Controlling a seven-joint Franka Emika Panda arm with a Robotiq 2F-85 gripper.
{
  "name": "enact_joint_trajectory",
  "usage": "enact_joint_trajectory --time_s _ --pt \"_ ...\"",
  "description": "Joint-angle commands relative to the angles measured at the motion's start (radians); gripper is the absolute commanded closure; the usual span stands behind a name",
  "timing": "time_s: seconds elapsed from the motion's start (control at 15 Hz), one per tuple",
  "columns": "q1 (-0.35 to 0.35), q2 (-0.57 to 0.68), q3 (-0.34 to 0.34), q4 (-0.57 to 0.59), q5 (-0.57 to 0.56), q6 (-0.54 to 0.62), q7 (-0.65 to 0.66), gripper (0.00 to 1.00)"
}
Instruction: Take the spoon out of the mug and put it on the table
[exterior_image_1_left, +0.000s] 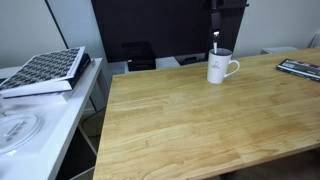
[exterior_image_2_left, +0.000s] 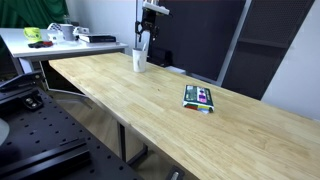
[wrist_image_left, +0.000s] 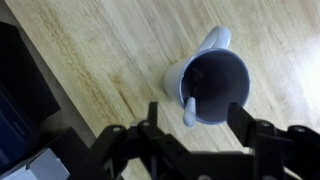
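My gripper closes on the spoon now and this would catch it, since the spoon has its pale upper end (exterior_image_1_left: 215, 44) (wrist_image_left: 190, 116) over the mug's rim between the open fingers.
The white mug (wrist_image_left: 215, 85) stands upright on the wooden table (wrist_image_left: 90, 60), seen from straight above in the wrist view, with its loop handle pointing away. The spoon (wrist_image_left: 189, 108) stands in the mug, and its pale end leans over the near rim. My gripper (wrist_image_left: 200, 125) is open, its two black fingers spread just short of the mug's near side, holding nothing. In both exterior views the gripper (exterior_image_1_left: 215, 38) (exterior_image_2_left: 143, 38) hangs right above the mug (exterior_image_1_left: 222, 68) (exterior_image_2_left: 140, 61), near the table's (exterior_image_1_left: 190, 120) (exterior_image_2_left: 170, 110) far edge.
A patterned book (exterior_image_1_left: 45, 70) and a clear round dish (exterior_image_1_left: 18, 130) lie on a white side surface. A dark flat object (exterior_image_1_left: 300, 68) (exterior_image_2_left: 200, 97) lies on the table away from the mug. A black panel (exterior_image_1_left: 150, 30) stands behind the table.
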Motion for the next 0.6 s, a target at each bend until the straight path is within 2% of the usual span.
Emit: enact_joint_trajectory --time_s 0.0,0.07,0.33,0.4,0.53 --pt "0.004 0.013 -0.004 0.029 -0.003 -0.01 -0.002 0.57" --pt "0.004 0.014 -0.004 0.029 -0.003 -0.008 -0.001 0.66" --pt "0.007 0.016 -0.003 0.029 -0.003 -0.001 0.001 0.93" --pt "0.007 0.017 -0.003 0.029 -0.003 -0.001 0.001 0.98" --pt "0.009 0.013 0.0 0.029 0.0 -0.01 0.0 0.99"
